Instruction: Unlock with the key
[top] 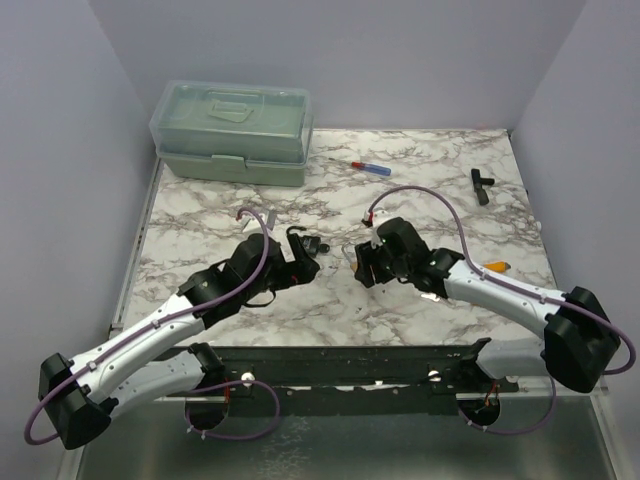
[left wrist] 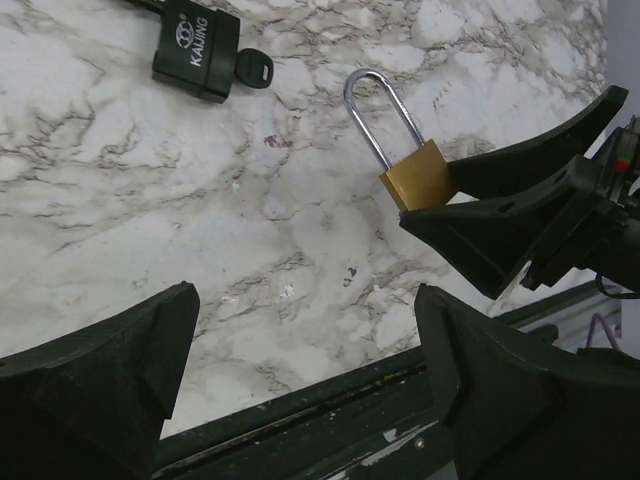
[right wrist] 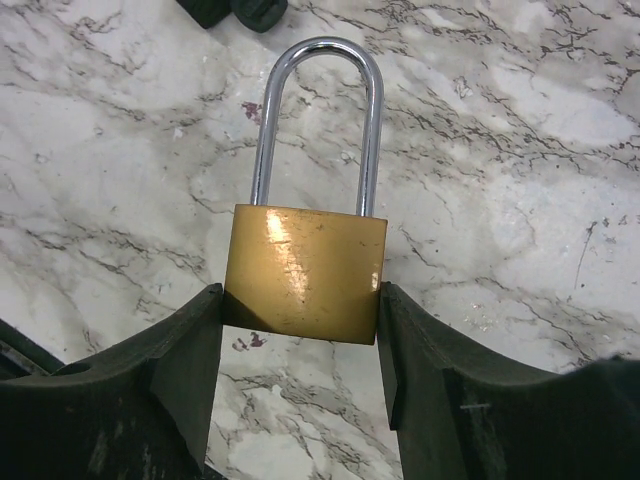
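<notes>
The left gripper grabs the brass padlock's body [right wrist: 305, 274] by its broad sides next, which leaves the padlock's bottom and shackle [right wrist: 318, 60] free to unlock with the key.
A brass padlock [right wrist: 305, 270] with a closed silver shackle [right wrist: 318, 60] is held by its body between my right gripper's [right wrist: 300, 295] two fingers, just above the marble table [right wrist: 520, 150]. It also shows in the left wrist view [left wrist: 418, 176], with the right gripper's fingers [left wrist: 500, 215] around it. A black padlock [left wrist: 196, 54] lies on the table with a black key head [left wrist: 255, 70] sticking out of its bottom; in the top view it lies ahead of the left gripper [top: 305, 241]. My left gripper [left wrist: 305, 295] is open and empty, raised over the table near the front rail.
A green lidded toolbox [top: 233, 130] stands at the back left. A red and blue screwdriver [top: 362, 166] and a black T-shaped part [top: 482, 184] lie at the back. A small orange item [top: 495, 266] lies by the right arm. A black rail [top: 350, 365] runs along the front edge.
</notes>
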Controlling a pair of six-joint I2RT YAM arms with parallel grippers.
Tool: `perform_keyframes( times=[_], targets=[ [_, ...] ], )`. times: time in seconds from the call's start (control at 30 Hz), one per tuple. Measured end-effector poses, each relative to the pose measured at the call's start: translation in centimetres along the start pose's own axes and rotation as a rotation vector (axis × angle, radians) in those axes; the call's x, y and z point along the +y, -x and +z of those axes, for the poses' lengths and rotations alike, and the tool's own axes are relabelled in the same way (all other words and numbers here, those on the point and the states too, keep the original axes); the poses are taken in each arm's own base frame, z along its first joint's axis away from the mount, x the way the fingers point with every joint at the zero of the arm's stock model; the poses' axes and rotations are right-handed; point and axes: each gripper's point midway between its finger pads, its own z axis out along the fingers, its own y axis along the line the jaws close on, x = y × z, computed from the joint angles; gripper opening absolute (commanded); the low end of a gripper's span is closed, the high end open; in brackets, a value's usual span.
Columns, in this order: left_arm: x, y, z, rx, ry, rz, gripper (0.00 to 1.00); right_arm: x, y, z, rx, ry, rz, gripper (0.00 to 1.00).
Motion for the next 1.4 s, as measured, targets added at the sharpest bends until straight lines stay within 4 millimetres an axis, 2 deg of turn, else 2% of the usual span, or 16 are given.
perform_keyframes(
  times=[0.13, 0.37, 0.6, 0.8, 0.93, 1.4],
  targets=[
    [-0.6, -1.1, 0.9, 0.031, -0.038, -0.047, 0.94, 0.4, -0.2, -0.4, -0.026, 0.031, 0.018, 0.16],
    [-1.6, -1.5, 2.2, 0.001, -0.124, -0.211, 0.89, 1.6, -0.9, -1.0, -0.071, 0.112, 0.057, 0.16],
    [-2.1, -2.0, 3.5, -0.031, -0.227, -0.404, 0.83, 3.3, 1.1, -1.7, -0.148, 0.205, 0.08, 0.16],
    [-4.3, -1.6, 4.8, -0.017, -0.308, -0.47, 0.77, 4.6, 2.8, -2.8, -0.214, 0.278, 0.091, 0.16],
    [-5.2, -1.8, 5.6, 0.004, -0.338, -0.503, 0.74, 5.2, 3.3, -3.1, -0.229, 0.31, 0.095, 0.16],
    [-6.6, -1.9, 7.5, 0.034, -0.375, -0.547, 0.47, 6.3, 3.8, -3.5, -0.243, 0.37, 0.112, 0.16]
  ],
)
